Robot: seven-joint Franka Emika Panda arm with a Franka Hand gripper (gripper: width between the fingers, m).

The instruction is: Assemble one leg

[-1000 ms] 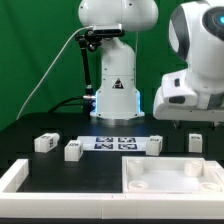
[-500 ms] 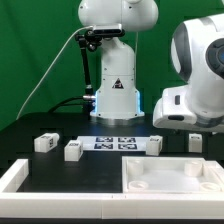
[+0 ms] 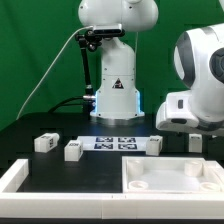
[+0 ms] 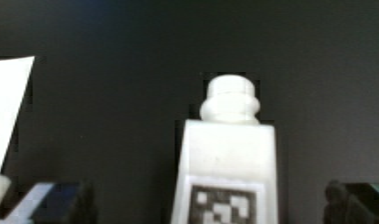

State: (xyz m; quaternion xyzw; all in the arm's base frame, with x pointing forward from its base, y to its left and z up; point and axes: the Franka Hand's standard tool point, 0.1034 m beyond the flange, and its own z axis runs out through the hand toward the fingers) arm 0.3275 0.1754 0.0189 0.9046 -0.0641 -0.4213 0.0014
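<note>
The white leg should be grabbed next by its square tagged body. The leg's rounded peg end then stays free to go into the panel's corner hole.
Four small white legs with marker tags lie on the black table: two on the exterior view's left, one right of the middle, one at the far right. My gripper hangs just over the far right leg, its dark fingers hard to see there. In the wrist view that leg lies between my two fingertips, its rounded peg end pointing away and its tag near the jaws. The gripper is open, with one finger and the other on either side, apart from the leg.
The large white square panel with corner recesses lies in front at the exterior view's right. A white frame edge is at the front left. The marker board lies mid-table before the robot base. A white edge shows in the wrist view.
The arm's hand has moved toward the exterior view's right and slightly down, ending over the far right leg. The legs and panel have not moved.
</note>
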